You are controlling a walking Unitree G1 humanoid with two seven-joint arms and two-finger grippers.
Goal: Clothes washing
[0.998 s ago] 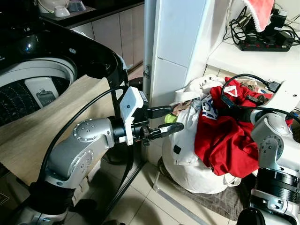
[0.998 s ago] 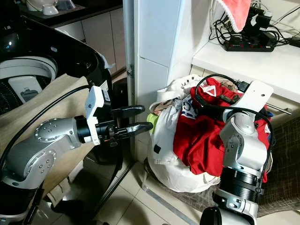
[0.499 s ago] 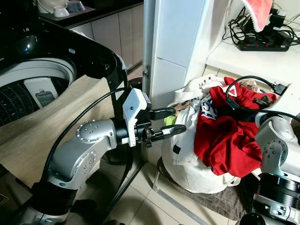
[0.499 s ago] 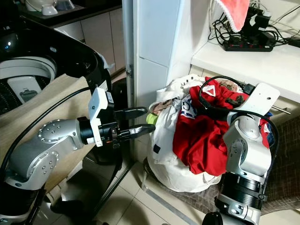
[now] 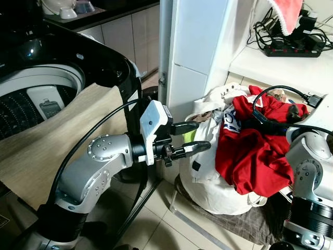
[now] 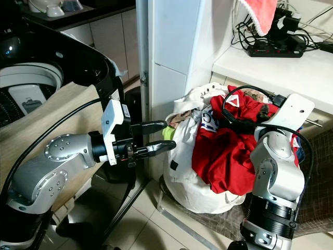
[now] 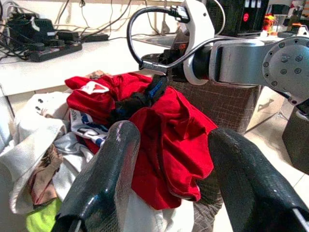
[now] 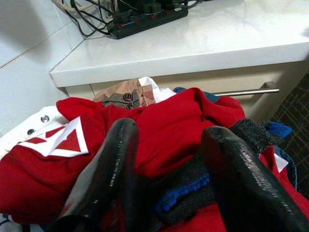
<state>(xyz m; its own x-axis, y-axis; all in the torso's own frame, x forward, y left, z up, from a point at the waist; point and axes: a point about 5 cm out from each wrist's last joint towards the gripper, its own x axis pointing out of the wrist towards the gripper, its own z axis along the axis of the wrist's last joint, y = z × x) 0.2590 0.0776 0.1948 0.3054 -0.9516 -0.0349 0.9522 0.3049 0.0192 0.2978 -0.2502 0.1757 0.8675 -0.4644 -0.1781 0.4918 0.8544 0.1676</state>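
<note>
The right gripper grabs the black knit cloth by its blue-edged fold (image 8: 181, 193) next, to get the laundry into the washer.
A white laundry bag (image 5: 208, 182) stands on a chair, heaped with clothes; a red garment (image 5: 250, 156) lies on top. My left gripper (image 5: 201, 136) is open, level with the bag's left side, a short way from a green cloth (image 5: 188, 135). Through its fingers (image 7: 120, 145) the left wrist view looks at the red garment (image 7: 164, 140). My right gripper (image 8: 169, 133) is open and rests on top of the pile, its fingers either side of a dark blue-edged cloth (image 8: 193, 186). The washing machine (image 5: 41, 94) is open at the left.
A beige wooden board stands at the washer's front. A white pillar (image 5: 192, 52) rises just behind the bag. The white shelf (image 5: 270, 65) at the right carries a power strip (image 5: 291, 49) and cables. A dark chair stands under the bag on the tiled floor.
My left gripper has moved right, closer to the bag, still open. My right arm has shifted slightly to the right. The clothes lie as before.
</note>
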